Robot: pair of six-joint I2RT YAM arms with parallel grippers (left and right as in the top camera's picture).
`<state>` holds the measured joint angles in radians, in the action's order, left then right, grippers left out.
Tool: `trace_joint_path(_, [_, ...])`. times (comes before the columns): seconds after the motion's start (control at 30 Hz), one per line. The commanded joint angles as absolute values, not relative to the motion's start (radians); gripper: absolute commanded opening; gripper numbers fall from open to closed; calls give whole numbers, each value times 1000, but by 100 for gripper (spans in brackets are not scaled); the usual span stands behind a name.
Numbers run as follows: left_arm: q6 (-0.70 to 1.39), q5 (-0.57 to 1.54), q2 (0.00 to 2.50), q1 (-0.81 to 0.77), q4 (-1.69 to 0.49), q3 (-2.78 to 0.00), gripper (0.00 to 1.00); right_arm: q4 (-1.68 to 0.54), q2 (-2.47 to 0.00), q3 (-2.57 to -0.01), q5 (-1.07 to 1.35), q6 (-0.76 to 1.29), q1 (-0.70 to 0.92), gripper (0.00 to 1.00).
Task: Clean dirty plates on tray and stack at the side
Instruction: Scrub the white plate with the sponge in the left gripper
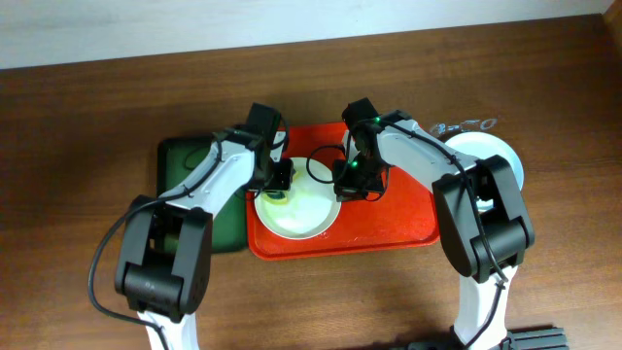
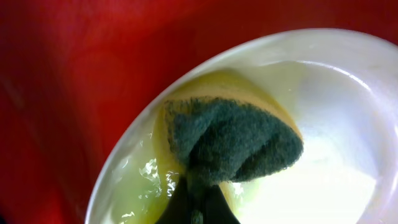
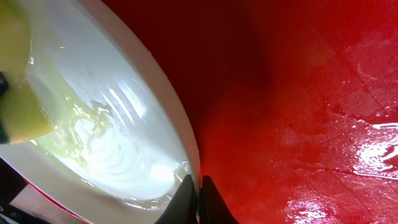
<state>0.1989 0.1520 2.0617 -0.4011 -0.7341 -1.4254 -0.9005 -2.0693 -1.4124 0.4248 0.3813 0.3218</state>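
Note:
My left gripper stays closed on the sponge for now, and should first move about 14 cm to the left and about 3 cm up, until it reaches the dark green tray. It's too early to let go: if the gripper opened now, the sponge would rest on the plate.
A white-cream plate with yellow smears lies on the orange-red tray. My left gripper is shut on a green-and-yellow sponge pressed on the plate's left inner side. My right gripper is shut on the plate's right rim, one finger on each side of the rim, over the wet tray floor. Cleaned pale plates are stacked to the right of the tray, partly hidden by my right arm.
A dark green tray lies left of the orange-red tray, partly under my left arm. A small clear object lies on the wooden table behind the stacked plates.

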Motion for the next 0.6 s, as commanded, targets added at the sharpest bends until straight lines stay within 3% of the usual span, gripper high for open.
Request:
trace_joint_path(0.0, [272,180,2062,-444,-709,-1313,0,-896,-2051,-1404,434,375,334,4])
trace_joint_path(0.1, [238,437,2052,-465,-726,-1313,0,-892,-2051,-1404,434,376,334,4])
trace_joint_path(0.17, [239,472,2012,-460,-725,-1327,0,-892,-2051,-1404,434,376,334,4])
trace_joint_path(0.3, [284,224,1866,-421,-729,-1354,0,-893,-2051,-1404,434,376,334,4])
trace_joint_path(0.57, [285,72,1913,-462,-732,-1302,0,-876,-2051,-1404,434,376,334,4])
